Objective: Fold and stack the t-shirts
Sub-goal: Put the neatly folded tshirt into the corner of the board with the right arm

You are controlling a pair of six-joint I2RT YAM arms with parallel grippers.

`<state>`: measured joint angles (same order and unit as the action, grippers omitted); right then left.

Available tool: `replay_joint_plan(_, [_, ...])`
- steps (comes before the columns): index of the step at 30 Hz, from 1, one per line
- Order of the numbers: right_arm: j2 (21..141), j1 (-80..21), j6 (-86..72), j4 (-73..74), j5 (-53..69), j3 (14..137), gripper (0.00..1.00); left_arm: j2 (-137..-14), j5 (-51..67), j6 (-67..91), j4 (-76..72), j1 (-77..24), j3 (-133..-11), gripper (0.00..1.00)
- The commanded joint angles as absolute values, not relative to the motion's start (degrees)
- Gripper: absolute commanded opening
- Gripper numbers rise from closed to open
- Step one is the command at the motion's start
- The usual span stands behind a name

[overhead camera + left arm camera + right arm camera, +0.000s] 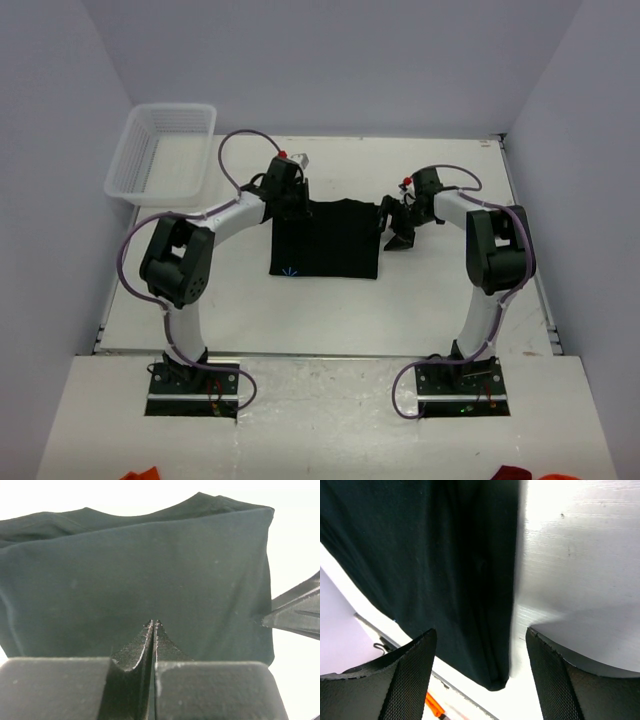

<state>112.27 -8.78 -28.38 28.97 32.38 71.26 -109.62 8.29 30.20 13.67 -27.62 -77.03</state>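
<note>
My right gripper's fingers are wide open on both sides of the black t-shirt's edge. The edge of the t-shirt would stay on the tabletop if I lifted my right gripper now.
One black t-shirt (325, 240) lies folded into a flat rectangle in the middle of the table. It fills the left wrist view (140, 580) and the left part of the right wrist view (430, 560). My left gripper (296, 207) is at the shirt's far left corner, its jaws pressed together (155, 623) just over the cloth, with nothing visibly between them. My right gripper (397, 226) is open at the shirt's far right edge, its fingers straddling that edge (480, 632) without holding it. One of its fingers (295, 612) shows in the left wrist view.
A white mesh basket (160, 150) stands at the far left corner of the table. White walls close in the back and sides. Orange objects (140, 474) lie at the near edge below the arm bases.
</note>
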Motion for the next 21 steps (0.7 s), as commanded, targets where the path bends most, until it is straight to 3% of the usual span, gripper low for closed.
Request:
replay_joint_plan(1, [115.1,-8.9,-29.1,27.2,31.4,69.7,0.74,-109.0,8.4,28.4,14.6,-26.1,-78.8,0.0])
replay_joint_plan(13, [114.8,-9.4,-29.6,26.7,29.8,68.6,0.75,-112.0,7.9,27.9,15.5,-24.5,-78.0,0.0])
replay_joint_plan(21, [119.3,-16.5,-33.2,26.7,26.9,72.7,0.75,-116.1,10.3,29.7,11.3,-24.4,-72.8,0.0])
